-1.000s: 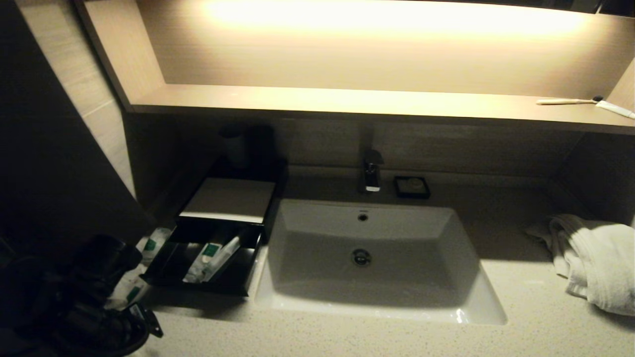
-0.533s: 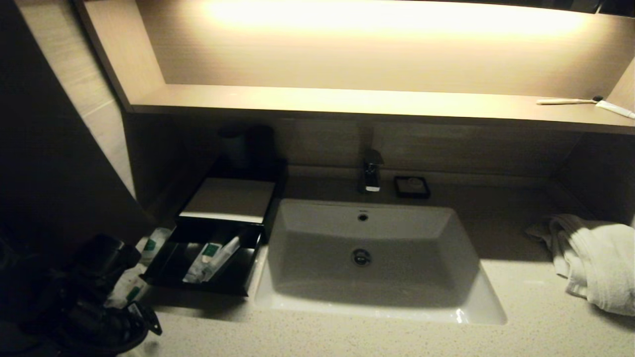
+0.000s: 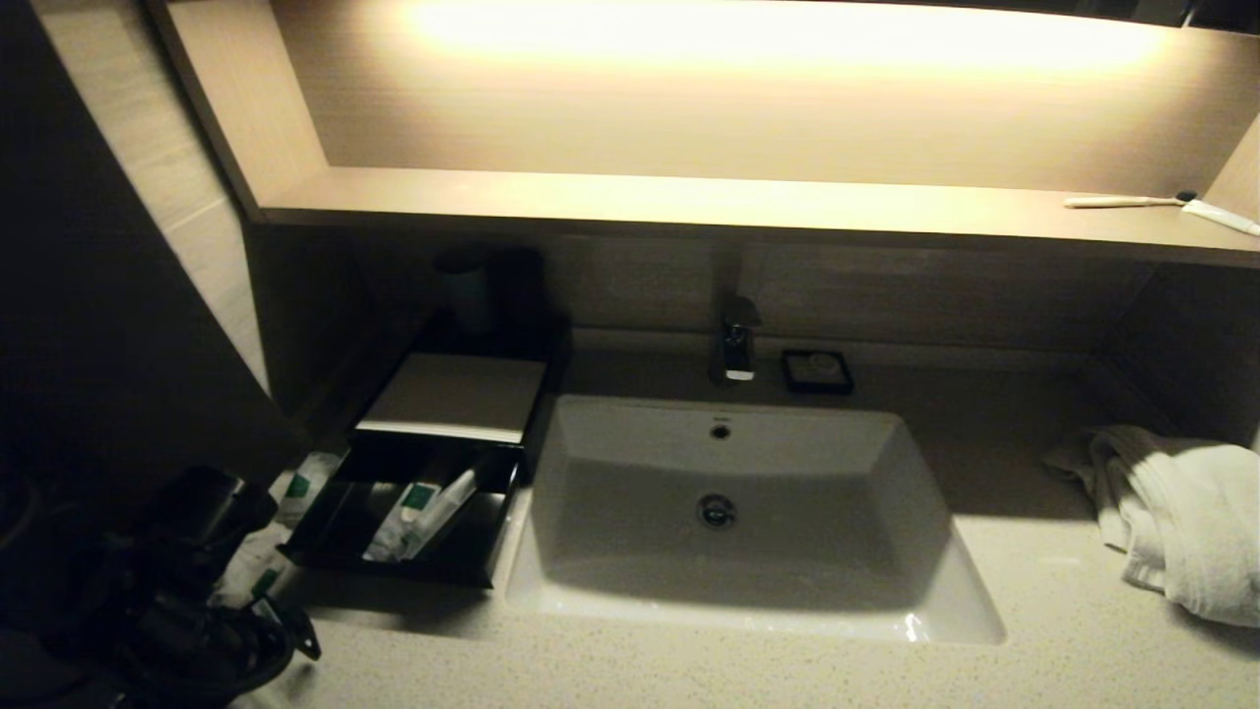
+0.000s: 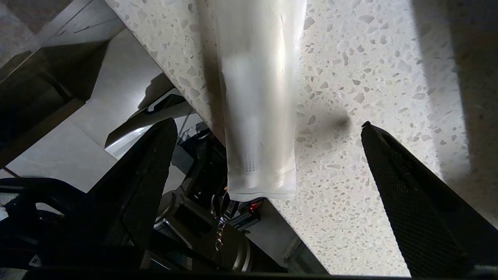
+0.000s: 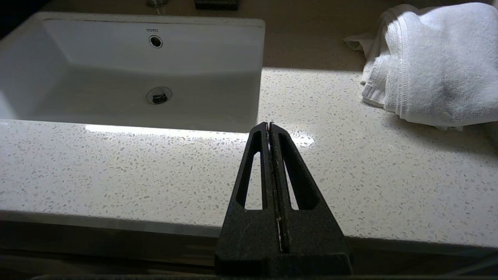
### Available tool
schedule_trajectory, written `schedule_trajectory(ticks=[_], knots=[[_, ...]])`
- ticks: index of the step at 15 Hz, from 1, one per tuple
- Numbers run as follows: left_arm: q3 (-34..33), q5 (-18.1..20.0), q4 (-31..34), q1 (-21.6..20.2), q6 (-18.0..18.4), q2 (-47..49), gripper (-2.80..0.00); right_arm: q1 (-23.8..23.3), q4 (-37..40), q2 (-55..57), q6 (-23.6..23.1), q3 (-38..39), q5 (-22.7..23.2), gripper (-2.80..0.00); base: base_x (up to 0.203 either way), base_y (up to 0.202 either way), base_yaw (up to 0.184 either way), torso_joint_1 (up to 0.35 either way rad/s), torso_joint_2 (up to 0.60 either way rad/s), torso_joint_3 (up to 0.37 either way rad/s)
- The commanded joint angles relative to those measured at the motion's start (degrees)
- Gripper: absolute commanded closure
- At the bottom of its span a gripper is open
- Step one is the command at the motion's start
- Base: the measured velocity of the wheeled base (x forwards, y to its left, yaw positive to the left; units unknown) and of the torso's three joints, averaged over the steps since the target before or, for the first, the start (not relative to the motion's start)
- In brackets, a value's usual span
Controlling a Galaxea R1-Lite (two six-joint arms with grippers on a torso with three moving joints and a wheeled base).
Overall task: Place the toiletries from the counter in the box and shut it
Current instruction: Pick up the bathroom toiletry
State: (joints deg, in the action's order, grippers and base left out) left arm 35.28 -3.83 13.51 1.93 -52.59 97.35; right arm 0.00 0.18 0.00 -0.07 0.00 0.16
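The white wrapped sachet should go into the black box next, so my left gripper should grab it by its sealed end (image 4: 262, 175).
The black box (image 3: 455, 394) stands left of the sink with its front drawer (image 3: 472, 571) slid out; a few white toiletries (image 3: 418, 512) with green marks lie inside. More sachets (image 3: 300, 484) rest on the counter (image 3: 689, 670) left of the drawer. My left gripper (image 4: 267, 123) is open at the counter's near-left corner. Its fingers (image 4: 155, 163) straddle, without touching, a white wrapped sachet (image 4: 256, 97) whose end overhangs the counter edge. My right gripper (image 5: 269, 124) is shut and empty over the front counter, right of the sink.
A white sink basin (image 3: 915, 591) fills the middle, with a faucet (image 3: 736, 345) and small black soap dish (image 3: 817, 371) behind it. A folded white towel (image 3: 1181, 512) lies at the right. A bare toothbrush (image 3: 1132, 201) sits on the lit shelf.
The left arm has shifted very slightly at the near-left corner. The drawer, toiletries and right arm have not moved.
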Motion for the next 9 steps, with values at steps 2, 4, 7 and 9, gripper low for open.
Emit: schedule_trajectory(ticks=[2,4,7,9], knots=[[-0.12,-0.04,0.03,0.01,-0.32,0.40,-2.80,0.00,-0.01,0.00,-0.01,0.00,0.02,0.00,0.000,0.000,0.000,0.000,0.00,0.000],[-0.12,-0.04,0.03,0.01,-0.32,0.47,-2.80,0.00,-0.01,0.00,-0.01,0.00,0.02,0.00,0.000,0.000,0.000,0.000,0.00,0.000],[-0.13,0.05,0.03,0.01,-0.41,0.38,-2.80,0.00,-0.01,0.00,-0.01,0.00,0.02,0.00,0.000,0.000,0.000,0.000,0.00,0.000],[-0.39,0.05,-0.49,0.01,-0.51,0.38,0.00,0.00,-0.01,0.00,-0.01,0.00,0.02,0.00,0.000,0.000,0.000,0.000,0.00,0.000]])
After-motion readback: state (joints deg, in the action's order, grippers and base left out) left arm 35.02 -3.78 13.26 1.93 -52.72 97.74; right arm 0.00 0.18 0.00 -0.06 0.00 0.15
